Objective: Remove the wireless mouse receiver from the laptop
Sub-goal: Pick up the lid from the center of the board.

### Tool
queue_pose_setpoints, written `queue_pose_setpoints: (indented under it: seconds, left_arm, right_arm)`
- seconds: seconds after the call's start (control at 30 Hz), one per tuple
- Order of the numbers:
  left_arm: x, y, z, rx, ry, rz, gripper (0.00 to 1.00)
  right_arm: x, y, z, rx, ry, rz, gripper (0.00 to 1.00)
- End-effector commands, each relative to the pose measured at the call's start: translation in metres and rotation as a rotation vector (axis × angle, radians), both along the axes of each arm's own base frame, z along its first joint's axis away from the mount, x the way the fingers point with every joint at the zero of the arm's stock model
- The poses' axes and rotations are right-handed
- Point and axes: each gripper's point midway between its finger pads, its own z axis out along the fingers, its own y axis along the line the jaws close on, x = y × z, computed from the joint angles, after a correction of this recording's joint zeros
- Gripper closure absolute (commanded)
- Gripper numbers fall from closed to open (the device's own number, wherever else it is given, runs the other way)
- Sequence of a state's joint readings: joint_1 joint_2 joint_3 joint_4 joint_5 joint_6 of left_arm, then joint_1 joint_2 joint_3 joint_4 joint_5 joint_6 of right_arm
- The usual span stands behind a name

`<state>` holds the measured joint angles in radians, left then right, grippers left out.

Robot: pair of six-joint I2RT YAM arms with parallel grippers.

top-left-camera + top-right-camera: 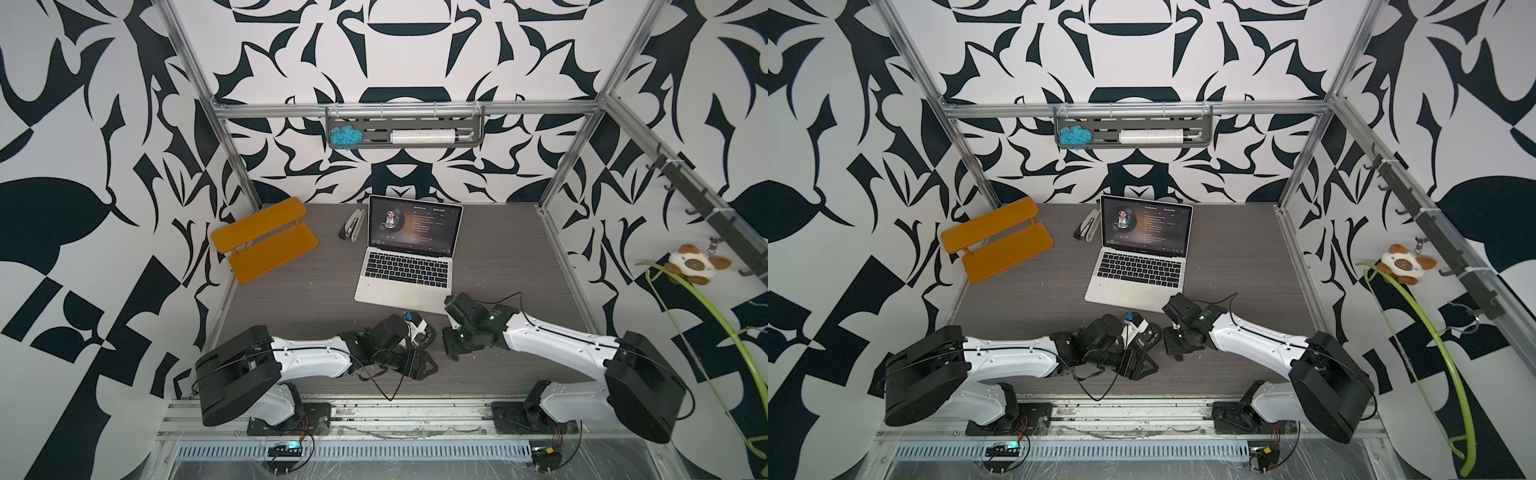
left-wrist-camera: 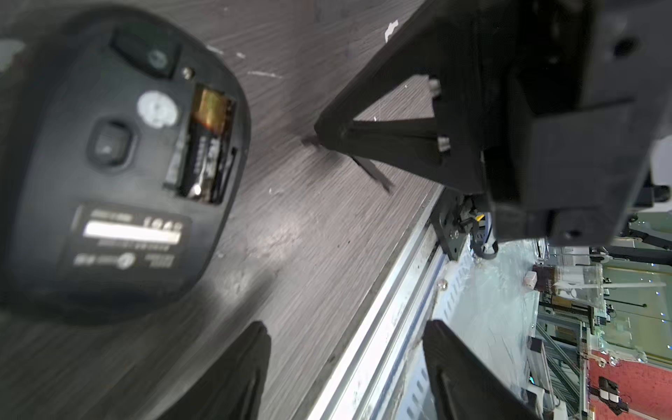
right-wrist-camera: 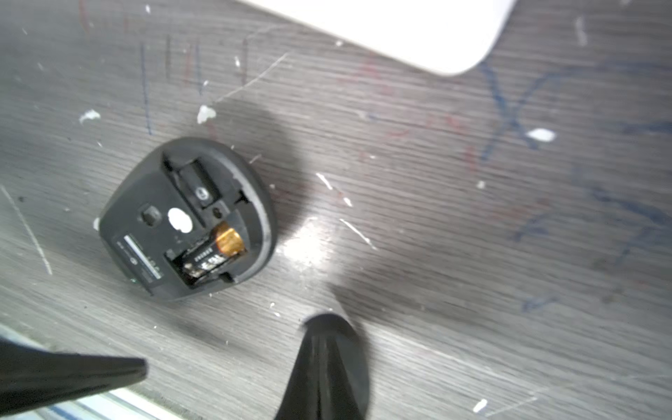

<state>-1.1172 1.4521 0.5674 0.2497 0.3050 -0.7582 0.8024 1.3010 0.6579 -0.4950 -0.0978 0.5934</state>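
The black battery cover [image 3: 355, 354] beside the mouse is below my shut right gripper, so next I will open it again and lower it to grab the cover.
The silver laptop [image 1: 399, 289] [image 1: 1129, 289] stands open at mid-table, and its near corner [image 3: 418, 32] shows in the right wrist view. No plug shows on its edges. A black mouse [image 3: 145, 251] [image 2: 65, 152] lies belly-up in front of it, its battery bay uncovered. In a recess of the mouse sits a small black piece with a round mark [image 3: 198, 183] [image 2: 143, 49], which looks like the wireless mouse receiver. My right gripper [image 3: 327, 323] [image 1: 451, 355] is shut on nothing, its tip low over the table beside the mouse. My left gripper [image 2: 347, 327] [image 1: 419, 365] is open and empty, on the mouse's other side.
An orange two-step shelf [image 1: 264, 239] sits at the back left and a stapler [image 1: 353, 224] lies left of the screen. A wall rack [image 1: 405, 133] holds blue yarn and a white tube. The metal front rail [image 2: 382, 327] runs just beyond the left fingers.
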Motion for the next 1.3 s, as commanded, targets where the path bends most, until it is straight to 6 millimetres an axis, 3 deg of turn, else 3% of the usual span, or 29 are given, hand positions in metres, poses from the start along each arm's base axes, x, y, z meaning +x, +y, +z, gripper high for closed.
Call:
queue_pose_setpoints:
  seconds: [0.0,0.1,0.23,0.4,0.53,0.6,0.83,0.93,1.0,1.13,1.27]
  left_arm:
    - [0.006,-0.026,0.018,-0.079,-0.039,-0.044,0.28]
    - [0.007,-0.040,0.019,-0.098,-0.034,-0.064,0.31]
    - [0.007,-0.041,0.015,-0.088,-0.022,-0.062,0.36]
    - [0.008,-0.027,0.013,-0.052,-0.038,-0.028,0.35]
    - [0.009,-0.014,0.008,-0.003,-0.055,-0.006,0.33]
    - [0.008,-0.011,0.008,-0.001,-0.059,-0.004,0.32]
    - [0.005,-0.006,0.005,0.013,-0.051,-0.012,0.32]
    - [0.003,0.001,0.009,0.015,-0.062,-0.008,0.31]
    - [0.004,0.008,0.011,0.024,-0.077,0.000,0.31]
    - [0.005,0.021,0.013,0.025,-0.087,0.020,0.30]
    - [0.006,0.026,0.012,0.020,-0.085,0.029,0.30]
  right_arm:
    - [-0.007,0.000,-0.005,0.024,0.027,0.004,0.95]
    - [-0.008,0.000,-0.007,0.031,0.035,0.007,0.96]
    - [-0.004,-0.003,-0.001,0.026,0.004,-0.016,0.93]
    - [-0.003,-0.034,0.011,-0.118,-0.033,-0.105,0.54]
    - [-0.028,-0.048,0.003,-0.250,0.006,-0.130,0.42]
    - [-0.039,-0.041,-0.004,-0.256,0.016,-0.126,0.42]
    - [-0.046,-0.021,-0.022,-0.242,0.026,-0.132,0.46]
    - [-0.048,-0.025,-0.029,-0.278,0.039,-0.133,0.58]
    - [-0.051,-0.026,-0.033,-0.277,0.046,-0.134,0.75]
    - [-0.052,-0.027,-0.040,-0.274,0.052,-0.130,0.90]
    - [-0.045,-0.019,-0.029,-0.255,0.019,-0.113,1.00]
